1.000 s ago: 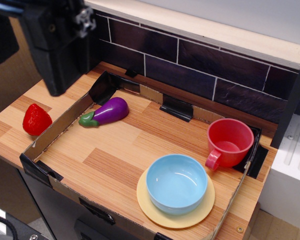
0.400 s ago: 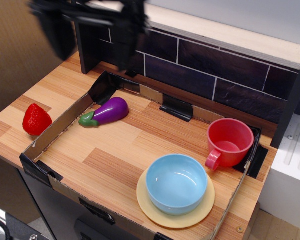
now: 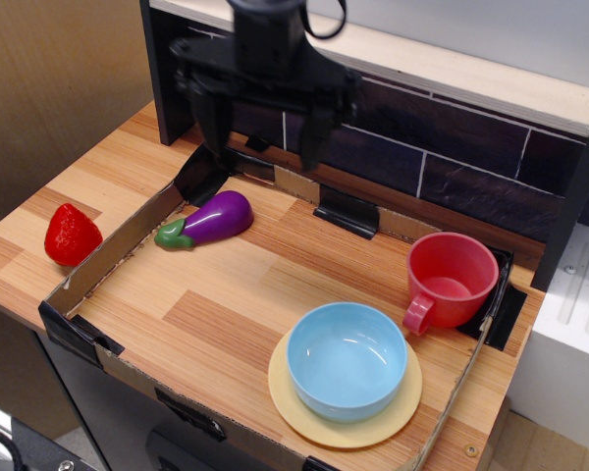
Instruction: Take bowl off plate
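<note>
My gripper will take the bowl off the pale-yellow plate, so next it will grab the bowl (image 3: 347, 359) by its rim (image 3: 303, 325).
The light-blue bowl (image 3: 347, 359) sits upright on the pale-yellow plate (image 3: 299, 412) at the front right of the wooden counter. It is empty. My gripper (image 3: 264, 132) hangs at the back left, above the counter's rear edge, far from the bowl. Its two dark fingers (image 3: 213, 116) are spread apart and hold nothing.
A red-pink cup (image 3: 451, 279) with a handle stands just behind the bowl, to its right. A purple eggplant (image 3: 207, 220) lies at the left. A red strawberry (image 3: 71, 235) lies outside the low cardboard rim (image 3: 121, 242). A dark brick wall (image 3: 422, 147) runs behind.
My gripper has moved from the upper left corner to the right and down, and now hangs over the back of the counter. The bowl, plate and cup have not moved.
</note>
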